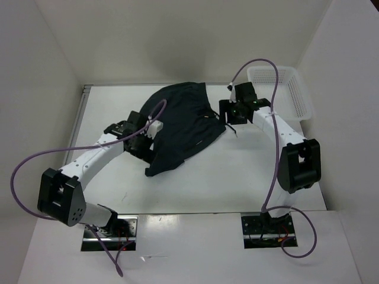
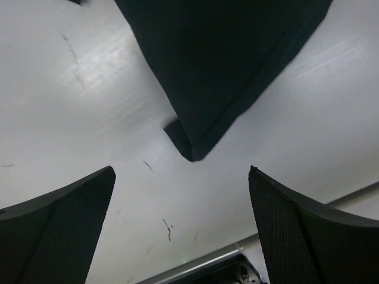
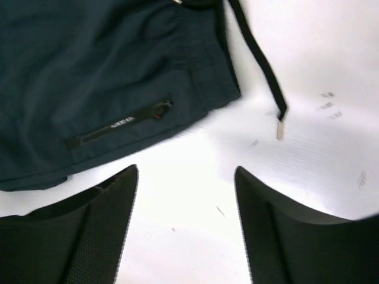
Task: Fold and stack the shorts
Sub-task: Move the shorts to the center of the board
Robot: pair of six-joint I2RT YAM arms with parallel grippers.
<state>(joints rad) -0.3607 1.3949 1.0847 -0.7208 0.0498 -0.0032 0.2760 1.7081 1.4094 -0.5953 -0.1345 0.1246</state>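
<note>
Next, my left gripper grabs the dark shorts (image 1: 180, 127) by the pointed leg corner (image 1: 150, 172) so both grippers stretch them out for folding.
The dark shorts (image 1: 180, 127) lie spread on the white table (image 1: 237, 177), waistband toward the right and a pointed leg corner (image 2: 192, 148) toward the front. My left gripper (image 1: 142, 139) hovers at their left edge, open with nothing between its fingers (image 2: 71, 231). In the left wrist view the corner sits just beyond the open jaws. My right gripper (image 1: 228, 115) is at the shorts' right edge, open and empty. In the right wrist view the fabric (image 3: 89, 77), with its zip pocket, and the drawstring (image 3: 263, 71) lie just beyond the fingers (image 3: 100, 231).
A white plastic lattice basket (image 1: 290, 89) stands at the back right of the table. White walls close in the table on the left, back and right. Purple cables loop from both arms. The metal front edge of the table (image 2: 195, 266) shows in the left wrist view.
</note>
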